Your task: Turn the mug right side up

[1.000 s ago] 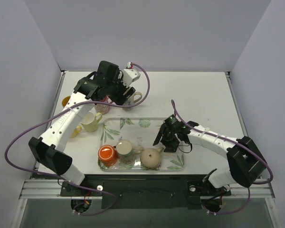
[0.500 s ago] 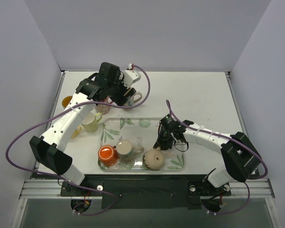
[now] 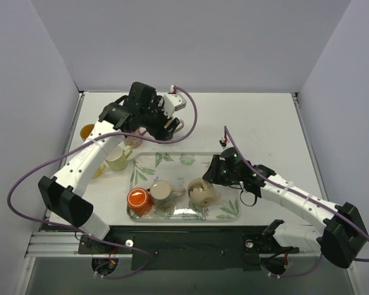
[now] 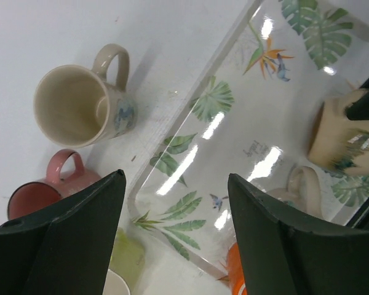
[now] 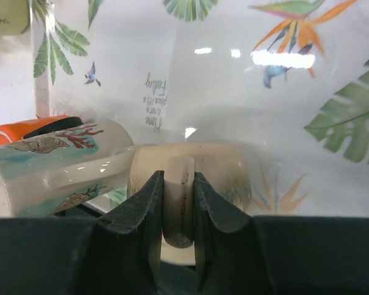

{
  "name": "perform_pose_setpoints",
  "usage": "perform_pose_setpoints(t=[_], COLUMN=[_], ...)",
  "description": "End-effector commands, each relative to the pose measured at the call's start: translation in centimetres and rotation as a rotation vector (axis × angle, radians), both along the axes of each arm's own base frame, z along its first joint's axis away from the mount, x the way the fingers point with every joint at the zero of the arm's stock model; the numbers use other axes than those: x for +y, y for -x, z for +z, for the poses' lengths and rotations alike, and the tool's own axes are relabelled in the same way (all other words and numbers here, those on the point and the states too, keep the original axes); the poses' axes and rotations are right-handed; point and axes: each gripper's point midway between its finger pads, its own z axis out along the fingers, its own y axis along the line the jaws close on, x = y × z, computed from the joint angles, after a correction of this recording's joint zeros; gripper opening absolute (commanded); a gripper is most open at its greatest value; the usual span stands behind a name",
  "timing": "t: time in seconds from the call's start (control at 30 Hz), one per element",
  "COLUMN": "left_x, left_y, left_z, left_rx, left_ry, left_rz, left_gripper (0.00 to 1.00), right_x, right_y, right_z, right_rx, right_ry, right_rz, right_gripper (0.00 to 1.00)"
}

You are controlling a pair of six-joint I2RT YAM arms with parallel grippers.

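The beige mug needs to be set upright, so the left gripper needs to grab it next by its rim (image 3: 195, 182) (image 4: 318, 127) and leave the handle to the right gripper.
The beige mug (image 3: 201, 192) hangs tipped from my right gripper, lifted over the clear leaf-print tray (image 3: 184, 154). My right gripper (image 3: 213, 180) is shut on its handle. In the right wrist view the fingers (image 5: 141, 212) pinch the handle (image 5: 178, 200) with the mug body (image 5: 224, 175) just beyond. My left gripper (image 3: 167, 125) hovers open and empty over the table behind the tray. In the left wrist view it (image 4: 176, 184) looks down on the tray's corner (image 4: 172, 184), and the beige mug (image 4: 341, 132) shows at the right edge.
A shell-print mug (image 3: 161, 192) and an orange mug (image 3: 138, 200) lie in the tray left of the beige mug. Behind the tray stand a cream mug (image 4: 80, 104), a pink mug (image 3: 133, 140) and a light green mug (image 3: 117, 158). Yellow items (image 3: 86, 131) sit far left.
My right gripper has closed on the beige mug's handle and tipped it from upside down onto its side. The right arm's elbow swung out to the right. The left gripper shifted slightly.
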Motion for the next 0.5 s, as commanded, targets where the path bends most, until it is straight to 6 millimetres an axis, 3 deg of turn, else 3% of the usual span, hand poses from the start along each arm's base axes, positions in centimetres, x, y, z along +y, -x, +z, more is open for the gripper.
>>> perform_pose_setpoints(t=[0.0,0.07,0.1,0.13,0.23,0.47], left_x=[-3.0,-4.3,-4.9,-5.2,-6.2,-7.6], left_y=[3.5,5.0,5.4,5.8,6.3,8.8], left_z=[1.3,0.6,0.2,-0.5,-1.9,-3.2], left_rx=[0.026,0.055,0.071,0.086,0.131,0.219], left_ry=[0.135,0.168,0.181,0.182,0.198,0.248], left_rz=[-0.16,-0.237,-0.267,-0.286,-0.34,-0.504], left_gripper=[0.77,0.78,0.78,0.78,0.79,0.81], right_x=[-0.4,-0.6,-1.0,-1.0,-0.7,-0.7], right_y=[-2.5,-3.0,-3.0,-3.2,-2.6,-0.3], right_z=[3.7,5.3,4.8,5.5,5.9,9.7], right_rx=[-0.316,-0.429,-0.447,-0.484,-0.544,-0.769], right_ry=[-0.032,-0.055,-0.034,-0.05,-0.054,-0.102], right_rz=[0.043,0.059,0.061,0.06,0.14,0.316], right_gripper=[0.0,0.0,0.0,0.0,0.0,0.0])
